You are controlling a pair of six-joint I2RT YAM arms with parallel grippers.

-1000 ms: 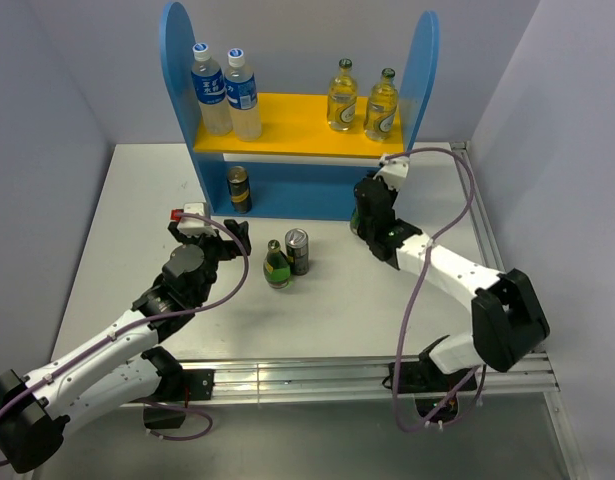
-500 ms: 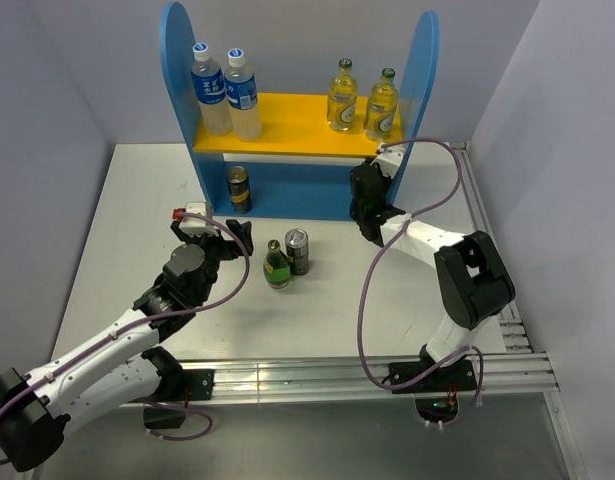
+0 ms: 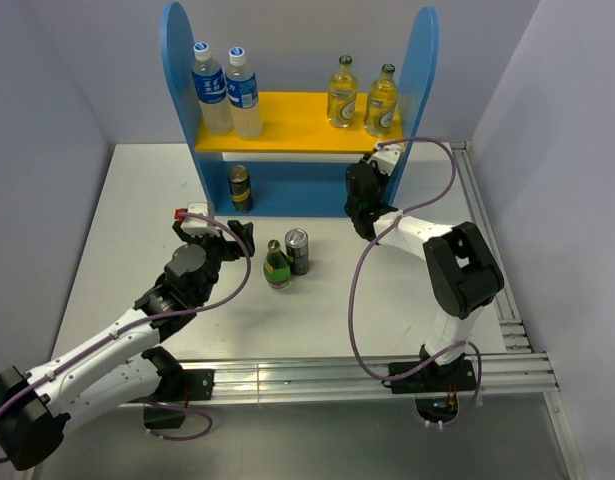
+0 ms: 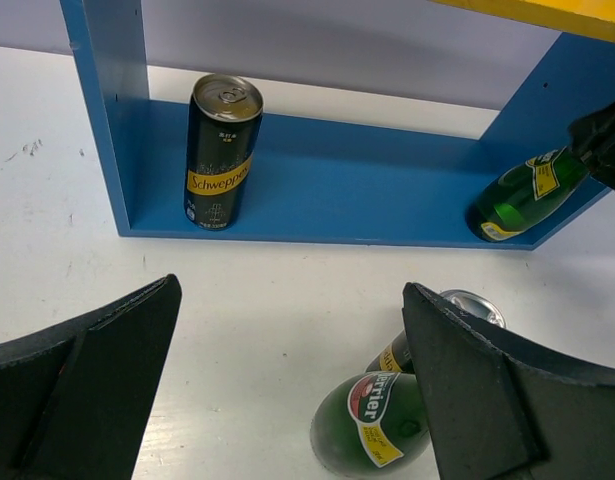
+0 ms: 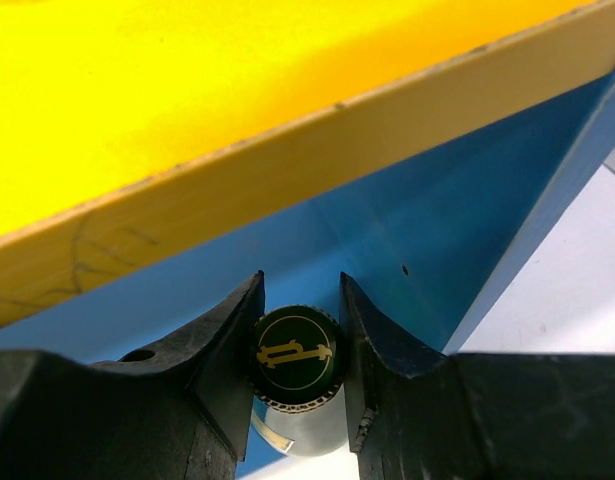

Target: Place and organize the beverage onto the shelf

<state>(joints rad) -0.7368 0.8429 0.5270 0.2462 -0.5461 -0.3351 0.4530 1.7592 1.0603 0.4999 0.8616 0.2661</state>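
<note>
The green bottle's base meets the flat blue bottom of the compartment beside the shelf's side, and the bottle would stand inside the compartment, so the robot's right gripper should release it.
The shelf [image 3: 177, 70] stands at the back, with two pale-yellow bottles [image 3: 341, 93] [image 3: 382, 102] on the right of its yellow board [image 3: 297, 125]. A dark can [image 3: 238, 187] stands at the left of the blue lower compartment. My right gripper [image 3: 359, 203] is shut on the cap [image 5: 295, 355] of a green bottle [image 4: 527, 195], which leans at the compartment's right end. Another green bottle [image 3: 276, 264] and a can [image 3: 297, 251] stand together on the table. My left gripper [image 3: 222, 238] is open and empty, just left of them; the pair shows by its right finger [image 4: 487, 400].
Two taller blue-labelled plastic bottles [image 3: 209, 90] [image 3: 241, 95] stand on the left of the yellow board. The board's edge [image 5: 287, 170] is just above my right gripper [image 5: 300, 300]. Metal rails [image 3: 337, 375] run along the table's near edge. Walls close both sides.
My right gripper has moved back and a little left toward the shelf, taking the green bottle into the right end of the lower compartment. The left arm has barely moved.
</note>
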